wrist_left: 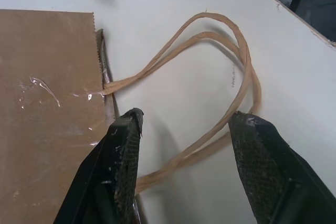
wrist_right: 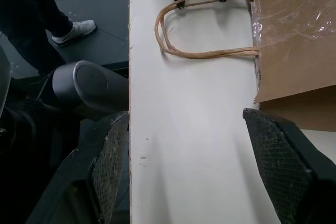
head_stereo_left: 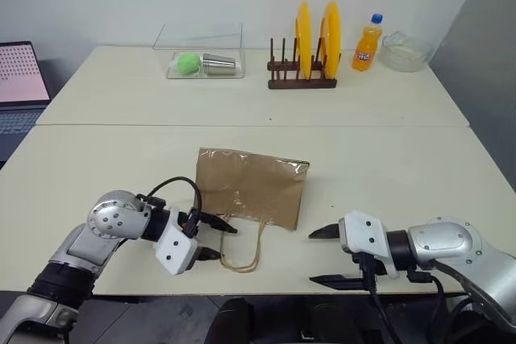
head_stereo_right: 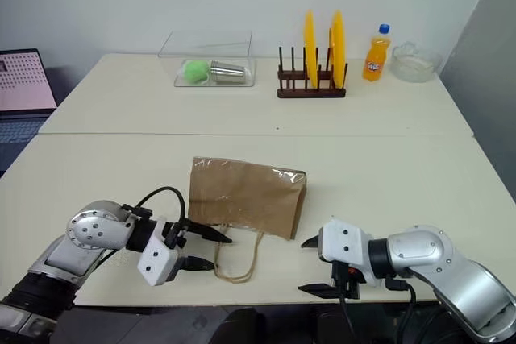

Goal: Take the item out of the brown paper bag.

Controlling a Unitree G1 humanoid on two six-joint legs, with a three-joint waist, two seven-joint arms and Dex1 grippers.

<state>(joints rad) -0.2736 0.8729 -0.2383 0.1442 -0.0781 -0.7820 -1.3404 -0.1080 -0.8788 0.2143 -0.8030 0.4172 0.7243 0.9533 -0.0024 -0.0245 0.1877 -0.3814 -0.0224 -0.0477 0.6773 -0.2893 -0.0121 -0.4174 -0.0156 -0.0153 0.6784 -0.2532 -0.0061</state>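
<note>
Next, my left gripper pinches the bag by its tan cord handle (head_stereo_left: 222,241), since the paper bag (head_stereo_left: 251,187) lies flat and only its cord loops out free.
The brown paper bag (head_stereo_left: 251,187) lies flat in the middle of the near table, its mouth and tan cord handles (head_stereo_left: 242,257) facing the front edge. The item is hidden. My left gripper (head_stereo_left: 227,242) is open at the bag's near left corner. Its fingers (wrist_left: 126,150) straddle the handle cords (wrist_left: 231,45) without pinching them. My right gripper (head_stereo_left: 311,257) is open and empty, just right of the bag's near right corner and apart from it. In the right wrist view the bag (wrist_right: 299,40) and the handles (wrist_right: 199,53) lie ahead of the right gripper (wrist_right: 184,124).
At the back stand a rack with two yellow plates (head_stereo_left: 302,70), an orange soda bottle (head_stereo_left: 367,44), a glass bowl (head_stereo_left: 405,52) and a clear box (head_stereo_left: 201,50) holding a green ball and a metal cup. A laptop (head_stereo_left: 20,78) sits far left. The table's front edge (wrist_right: 129,77) runs beside both grippers.
</note>
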